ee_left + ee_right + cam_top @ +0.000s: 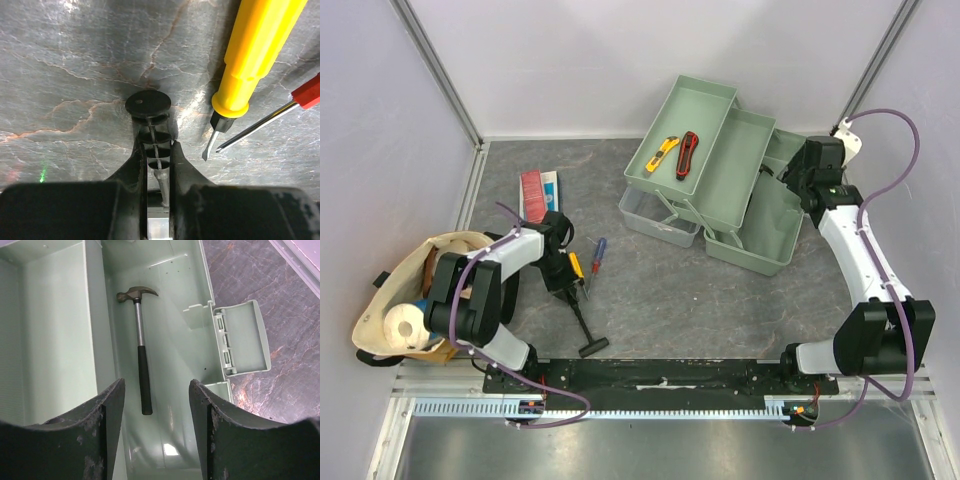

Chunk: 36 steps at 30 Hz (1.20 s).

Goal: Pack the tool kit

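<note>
I need to grab the black-handled tool [148, 105] by its shaft [163, 186] with my right gripper to pack it. I should leave the tool's ribbed handle to my left gripper.
The pale-green toolbox [772, 215] stands open at the back right with its trays folded out. A yellow knife [665, 152] and a red-black cutter [687, 153] lie in the top tray [705, 105]. A hammer [140, 350] with a black grip lies on the box floor [175, 365]. My right gripper [156, 390] hangs open above it, holding nothing. My left gripper [156, 142] is low at the table, shut on the ribbed handle of a black-handled tool [148, 105], which lies toward the near edge [582, 325]. A yellow screwdriver [250, 55] and a red-handled screwdriver [280, 112] lie just right of it.
A tan cloth bag [395, 320] with a paper roll [405, 325] sits at the left edge beside my left arm. A flat red-and-blue packet [538, 193] lies behind the left gripper [563, 272]. The box's open latch flap [242, 337] juts over the dark table.
</note>
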Motion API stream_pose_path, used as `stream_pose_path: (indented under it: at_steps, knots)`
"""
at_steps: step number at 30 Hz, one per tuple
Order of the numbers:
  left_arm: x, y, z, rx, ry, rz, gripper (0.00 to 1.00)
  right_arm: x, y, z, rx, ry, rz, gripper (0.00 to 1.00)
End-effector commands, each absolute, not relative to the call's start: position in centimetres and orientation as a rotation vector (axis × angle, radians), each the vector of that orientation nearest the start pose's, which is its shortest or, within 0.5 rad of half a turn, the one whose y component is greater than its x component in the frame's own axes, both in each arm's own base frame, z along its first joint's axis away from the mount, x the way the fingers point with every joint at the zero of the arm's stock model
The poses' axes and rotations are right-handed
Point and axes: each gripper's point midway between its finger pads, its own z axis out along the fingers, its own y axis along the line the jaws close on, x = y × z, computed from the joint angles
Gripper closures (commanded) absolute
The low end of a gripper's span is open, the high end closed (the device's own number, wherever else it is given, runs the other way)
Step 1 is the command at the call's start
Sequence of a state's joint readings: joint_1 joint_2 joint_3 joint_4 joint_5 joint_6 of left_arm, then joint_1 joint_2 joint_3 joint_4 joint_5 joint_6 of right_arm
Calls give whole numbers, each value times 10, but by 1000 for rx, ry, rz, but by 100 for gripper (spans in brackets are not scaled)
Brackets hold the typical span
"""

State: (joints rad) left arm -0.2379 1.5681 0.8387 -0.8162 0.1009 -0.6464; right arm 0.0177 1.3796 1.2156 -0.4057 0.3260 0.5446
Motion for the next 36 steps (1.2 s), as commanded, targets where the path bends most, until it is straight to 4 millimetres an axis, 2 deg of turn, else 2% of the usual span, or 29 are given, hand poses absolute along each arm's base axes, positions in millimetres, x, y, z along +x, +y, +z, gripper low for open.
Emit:
stream_pose_path:
  at_steps: [1,5,9,13,15,19,21,24,27,29,35,36]
  knots:
    - [246,-99,27,-559,2912,-225,98,411,-16,280,637,1905,78,37]
    - [277,-107,84,-511,2734,-339,98,413,6,306,503,1895,204,31]
    - [302,-120,153,-427,2533,-473,98,410,52,340,260,1843,445,25]
    - [316,-139,228,-284,2323,-650,98,390,113,382,-60,1727,677,16]
    - [316,-151,265,-210,2226,-752,98,373,147,397,-235,1669,764,12]
    - [302,-184,342,18,2007,-994,98,331,219,406,-539,1603,935,7]
    - [294,-197,380,113,1887,-1086,98,311,254,405,-651,1576,1045,6]
    - [280,-211,425,214,1744,-1201,98,287,290,410,-728,1517,1174,4]
    - [270,-220,453,277,1669,-1296,98,263,317,425,-762,1430,1315,4]
    - [262,-228,463,330,1643,-1363,98,255,330,424,-765,1420,1374,4]
    - [242,-237,475,422,1586,-1459,98,240,359,405,-789,1454,1429,10]
    - [239,-238,476,429,1583,-1469,98,241,362,402,-778,1467,1431,15]
